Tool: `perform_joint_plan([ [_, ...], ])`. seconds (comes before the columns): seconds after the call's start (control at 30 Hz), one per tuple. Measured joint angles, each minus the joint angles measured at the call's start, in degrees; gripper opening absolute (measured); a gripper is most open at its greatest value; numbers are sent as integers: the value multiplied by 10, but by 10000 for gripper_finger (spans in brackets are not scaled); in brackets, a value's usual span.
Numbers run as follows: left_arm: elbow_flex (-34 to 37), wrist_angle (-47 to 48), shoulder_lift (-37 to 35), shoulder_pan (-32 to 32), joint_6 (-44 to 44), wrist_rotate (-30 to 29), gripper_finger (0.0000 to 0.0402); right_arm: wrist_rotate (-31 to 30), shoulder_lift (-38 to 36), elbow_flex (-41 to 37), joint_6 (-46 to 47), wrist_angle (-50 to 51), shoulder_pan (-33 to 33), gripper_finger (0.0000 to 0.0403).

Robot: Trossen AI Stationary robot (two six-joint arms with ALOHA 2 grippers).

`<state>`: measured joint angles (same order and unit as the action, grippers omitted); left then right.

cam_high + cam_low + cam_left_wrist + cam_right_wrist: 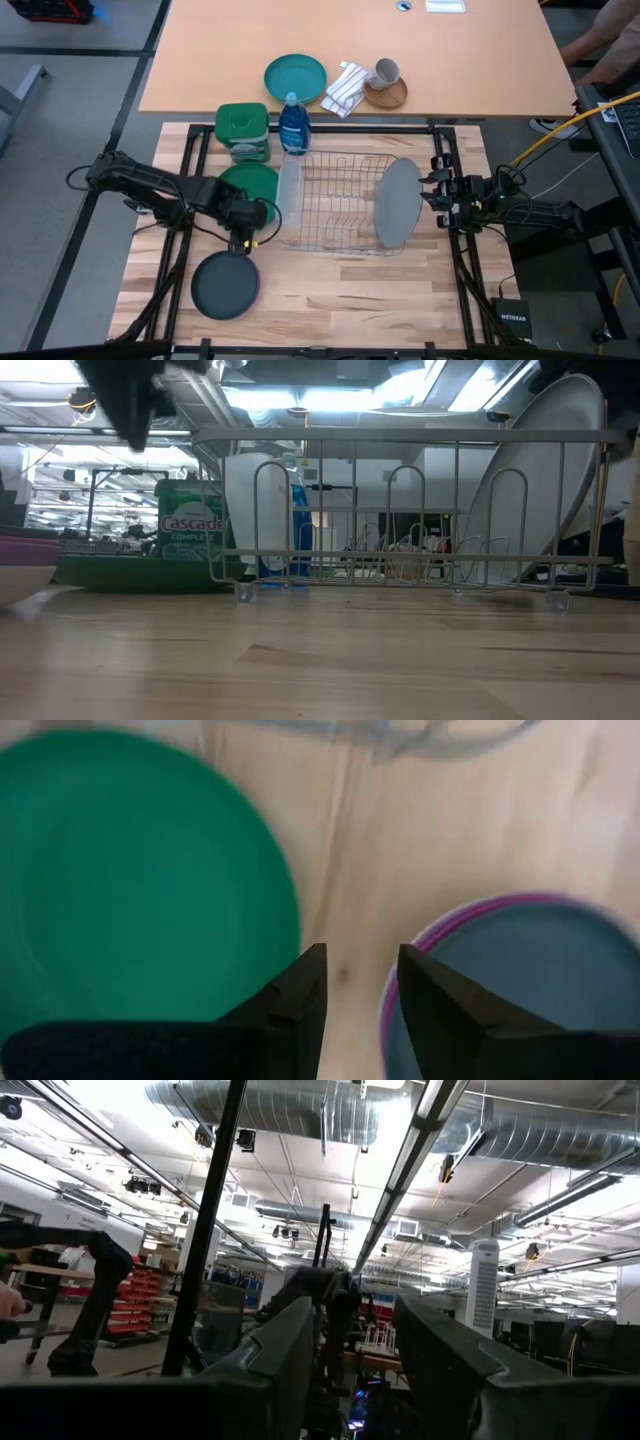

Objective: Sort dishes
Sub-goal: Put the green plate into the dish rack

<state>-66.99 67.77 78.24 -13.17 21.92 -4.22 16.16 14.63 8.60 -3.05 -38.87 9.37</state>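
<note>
The left gripper needs to grab the green plate by its rim [290,910] next, so that the plate can go in the rack.
A wire dish rack [340,205] stands mid-table. A large light grey plate [395,203] stands on edge at its right end and a white utensil holder [290,190] at its left end. A green plate [250,185] lies flat left of the rack. A dark grey plate [225,285] lies on a magenta-pink plate [400,970] nearer the front. My left gripper [245,228] hovers open above bare wood between the green plate and the stack, also seen in the left wrist view [362,985]. My right gripper [437,195] is open and empty, just right of the light grey plate.
A green-lidded Cascade tub [243,130] and a blue soap bottle [293,125] stand behind the rack. On the far table are a teal plate [295,77], a folded cloth [345,88] and a mug [385,72]. Bare wood lies in front of the rack.
</note>
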Motion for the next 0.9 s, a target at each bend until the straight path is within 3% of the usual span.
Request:
perform_joint_plan([
  [0.37,134,-87,0,0,23,-10,114,0,0,0,0,0,0,147],
  [0.73,217,-162,0,0,23,-13,114,0,0,0,-2,10,0,147],
  [0.9,252,-197,0,0,23,-54,114,-6,0,0,-3,23,0,147],
])
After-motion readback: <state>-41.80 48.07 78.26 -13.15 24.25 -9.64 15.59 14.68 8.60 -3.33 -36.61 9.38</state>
